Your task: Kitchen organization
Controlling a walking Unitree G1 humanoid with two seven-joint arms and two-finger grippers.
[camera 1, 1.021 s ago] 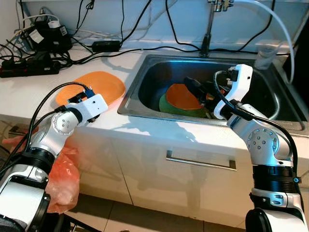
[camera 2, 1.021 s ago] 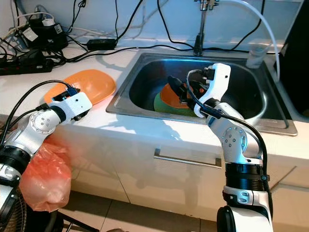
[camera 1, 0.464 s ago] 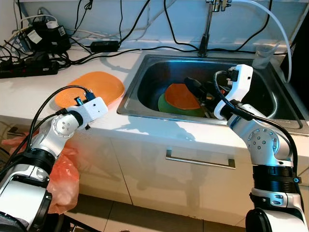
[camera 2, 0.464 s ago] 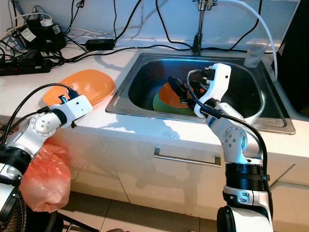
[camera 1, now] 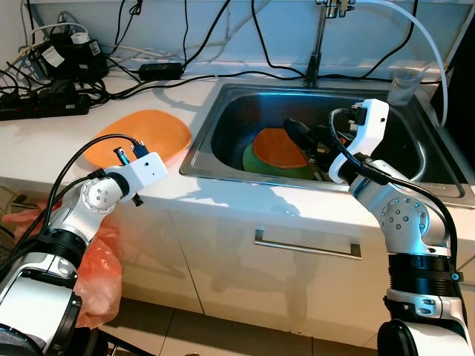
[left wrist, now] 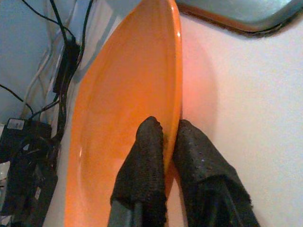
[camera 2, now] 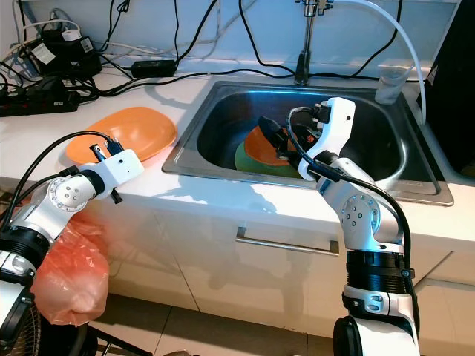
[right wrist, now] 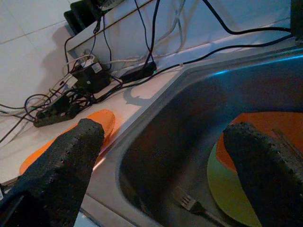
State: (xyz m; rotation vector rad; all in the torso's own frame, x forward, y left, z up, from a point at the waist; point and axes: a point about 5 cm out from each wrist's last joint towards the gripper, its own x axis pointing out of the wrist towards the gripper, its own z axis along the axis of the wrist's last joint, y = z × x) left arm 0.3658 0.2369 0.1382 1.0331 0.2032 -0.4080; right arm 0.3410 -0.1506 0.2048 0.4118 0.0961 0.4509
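Note:
The left gripper will lift the orange plate off the counter by its thin rim next, since the plate is far wider than my fingers open.
An orange plate point(camera 1: 152, 127) lies on the white counter, left of the sink point(camera 1: 215, 172). My left gripper point(left wrist: 165, 128) is shut on the plate's near rim, one finger on the inside and one on the outside; its wrist point(camera 1: 139, 169) hangs over the counter's front edge. In the sink a second orange plate point(camera 1: 276, 147) rests on a green plate point(camera 1: 254, 160), with a fork point(right wrist: 190, 204) beside them. My right gripper point(camera 1: 308, 139) hovers over these plates, open and holding nothing.
Power strips and tangled cables point(camera 1: 52, 81) crowd the counter's back left. A faucet point(camera 1: 318, 52) with a white hose stands behind the sink, and a clear cup point(camera 1: 404, 85) at its back right. An orange plastic bag point(camera 1: 100, 274) hangs below the counter.
My left wrist has sunk a little at the plate's near rim. The right arm holds still over the sink.

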